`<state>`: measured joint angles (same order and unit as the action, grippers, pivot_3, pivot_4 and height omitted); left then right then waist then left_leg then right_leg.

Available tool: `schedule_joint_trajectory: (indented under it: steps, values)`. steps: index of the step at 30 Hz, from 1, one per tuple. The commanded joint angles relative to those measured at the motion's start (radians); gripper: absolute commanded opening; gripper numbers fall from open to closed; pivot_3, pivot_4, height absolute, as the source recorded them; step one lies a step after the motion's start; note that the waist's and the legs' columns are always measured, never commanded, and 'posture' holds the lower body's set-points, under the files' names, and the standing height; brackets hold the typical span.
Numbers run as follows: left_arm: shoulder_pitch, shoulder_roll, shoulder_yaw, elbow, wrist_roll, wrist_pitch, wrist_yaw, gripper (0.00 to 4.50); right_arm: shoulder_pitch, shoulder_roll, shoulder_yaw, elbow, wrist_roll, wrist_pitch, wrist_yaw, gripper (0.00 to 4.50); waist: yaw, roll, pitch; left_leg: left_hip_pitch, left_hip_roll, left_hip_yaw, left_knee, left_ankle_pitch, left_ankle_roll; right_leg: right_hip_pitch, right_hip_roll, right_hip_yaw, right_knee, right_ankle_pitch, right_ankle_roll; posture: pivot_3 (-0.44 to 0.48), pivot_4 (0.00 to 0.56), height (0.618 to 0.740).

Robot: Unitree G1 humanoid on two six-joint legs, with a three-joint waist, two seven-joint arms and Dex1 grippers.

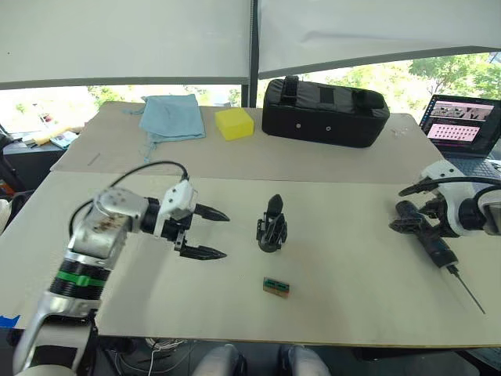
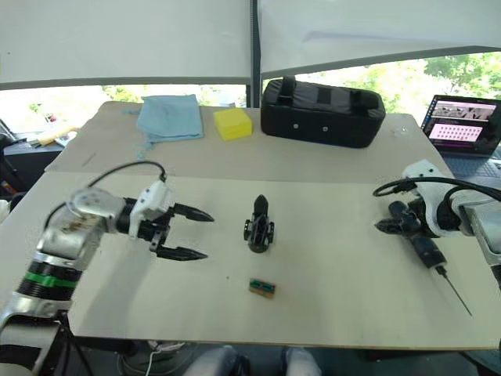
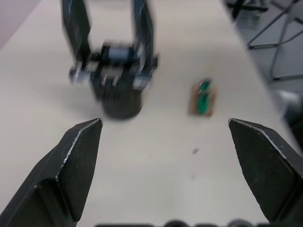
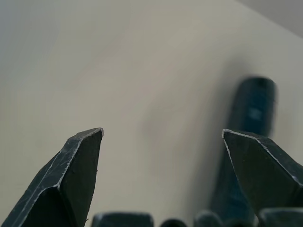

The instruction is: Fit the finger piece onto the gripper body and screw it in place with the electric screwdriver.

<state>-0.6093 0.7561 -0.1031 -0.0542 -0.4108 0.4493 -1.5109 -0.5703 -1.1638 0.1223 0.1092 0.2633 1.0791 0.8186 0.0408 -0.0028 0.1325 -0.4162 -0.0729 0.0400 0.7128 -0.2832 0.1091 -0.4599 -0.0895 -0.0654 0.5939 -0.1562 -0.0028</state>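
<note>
The electric screwdriver's bit (image 1: 470,293) needs to stay free to drive the screw, so my right gripper should next grab the electric screwdriver by its handle (image 1: 437,248) beside the collar.
The gripper body (image 1: 272,227) stands upright at the middle of the table; in the left wrist view the gripper body (image 3: 116,71) carries two black fingers rising from its base. A separate finger piece is hidden or out of view. My left gripper (image 1: 225,235) is open, a short way left of the body and pointing at it, with nothing between its fingers. The electric screwdriver (image 1: 434,247) lies on the table at the right, its bit (image 1: 467,290) pointing to the near edge. My right gripper (image 1: 398,218) is open at the screwdriver's handle end, and the screwdriver (image 4: 248,137) shows by one finger.
A small green-brown block (image 1: 276,287) lies in front of the gripper body. Along the back of the table are a blue cloth (image 1: 171,117), a yellow block (image 1: 234,123) and a big black padded case (image 1: 325,111). An open laptop (image 1: 462,125) stands at the far right.
</note>
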Motion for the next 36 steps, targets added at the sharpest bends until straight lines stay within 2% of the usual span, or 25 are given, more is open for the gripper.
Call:
schedule_joint_trajectory:
  steps: [1, 4, 9, 13, 16, 18, 24, 26, 28, 33, 36]
  values:
    - [-0.048, 0.051, 0.049, -0.128, -0.137, 0.165, -0.002, 4.50, -0.022, -0.014, 0.046, 0.125, -0.087, -0.026, -0.012, 4.47, -0.001, 0.002, 0.001, 0.000, 0.000, 0.000, 0.000, 0.000, 0.000, 0.000, 0.000, 0.000, 0.000, 0.001, 0.002, 0.000, 0.150, 0.739]
    - [-0.098, 0.077, 0.098, -0.182, -0.257, 0.285, 0.018, 4.50, -0.068, 0.030, 0.077, 0.203, -0.094, 0.030, 0.004, 4.47, -0.006, 0.003, 0.004, 0.000, 0.000, 0.000, 0.000, 0.005, 0.007, 0.000, 0.001, 0.000, 0.000, 0.001, 0.003, 0.000, 0.150, 0.739]
    - [-0.142, 0.084, 0.143, -0.216, -0.372, 0.382, 0.054, 4.50, -0.105, 0.082, 0.111, 0.277, -0.133, 0.032, -0.003, 4.47, -0.022, 0.004, 0.005, 0.004, 0.000, 0.000, -0.001, 0.007, 0.004, 0.002, 0.003, 0.000, 0.002, 0.000, 0.004, 0.000, 0.150, 0.739]
    - [-0.150, 0.088, 0.130, -0.229, -0.363, 0.351, 0.060, 4.50, -0.127, 0.146, 0.146, 0.399, -0.197, -0.033, -0.027, 4.47, -0.030, 0.002, 0.007, 0.005, 0.000, 0.000, -0.001, 0.007, 0.004, 0.003, 0.004, 0.000, 0.002, 0.000, 0.005, 0.000, 0.150, 0.739]
    - [-0.141, 0.096, 0.117, -0.238, -0.349, 0.330, 0.057, 4.50, -0.116, 0.148, 0.167, 0.454, -0.228, -0.085, 0.002, 4.47, -0.030, -0.004, 0.010, 0.012, 0.000, 0.000, -0.001, 0.007, 0.003, 0.011, 0.004, 0.000, 0.001, -0.001, 0.005, 0.000, 0.150, 0.739]
    - [-0.141, 0.098, 0.116, -0.243, -0.358, 0.339, 0.056, 4.50, -0.113, 0.149, 0.168, 0.474, -0.239, -0.115, 0.021, 3.95, -0.029, -0.007, 0.012, 0.017, 0.000, 0.000, -0.002, 0.003, -0.004, 0.017, 0.004, 0.000, 0.000, -0.002, 0.007, 0.000, 0.150, 0.739]
    - [-0.143, 0.096, 0.105, -0.234, -0.340, 0.306, 0.047, 4.50, -0.096, 0.050, 0.150, 0.266, -0.165, -0.076, 0.260, 2.00, -0.025, -0.004, 0.015, 0.019, -0.001, -0.001, -0.001, 0.002, -0.004, 0.018, 0.003, 0.000, 0.001, -0.004, 0.010, 0.000, 0.150, 0.739]
    - [-0.143, 0.095, 0.076, -0.213, -0.303, 0.266, 0.030, 4.50, -0.063, -0.042, 0.137, 0.114, -0.115, -0.203, 0.443, 1.92, -0.029, 0.005, 0.021, 0.018, -0.001, -0.001, -0.002, 0.002, -0.004, 0.017, 0.004, 0.000, 0.001, -0.004, 0.009, 0.000, 0.150, 0.739]
    - [-0.131, 0.100, 0.045, -0.202, -0.261, 0.213, 0.005, 4.50, -0.027, -0.097, 0.132, 0.024, -0.098, -0.284, 0.536, 1.92, -0.031, 0.013, 0.026, 0.017, -0.001, 0.000, -0.002, 0.003, -0.004, 0.016, 0.004, 0.001, 0.002, -0.004, 0.009, 0.000, 0.150, 0.739]
    - [-0.108, 0.099, -0.017, -0.182, -0.182, 0.099, -0.049, 4.50, 0.097, -0.129, 0.152, -0.004, -0.204, -0.576, 0.515, 1.91, -0.028, 0.015, 0.028, 0.017, 0.000, 0.000, -0.002, 0.004, -0.006, 0.015, 0.004, 0.000, 0.003, -0.004, 0.009, 0.000, 0.150, 0.739]
    - [-0.109, 0.094, -0.030, -0.171, -0.165, 0.067, -0.069, 4.50, 0.118, -0.085, 0.168, 0.016, -0.247, -0.605, 0.488, 1.91, -0.026, 0.015, 0.028, 0.016, 0.000, 0.000, -0.002, 0.003, -0.006, 0.015, 0.003, 0.000, 0.001, -0.004, 0.009, 0.000, 0.150, 0.739]
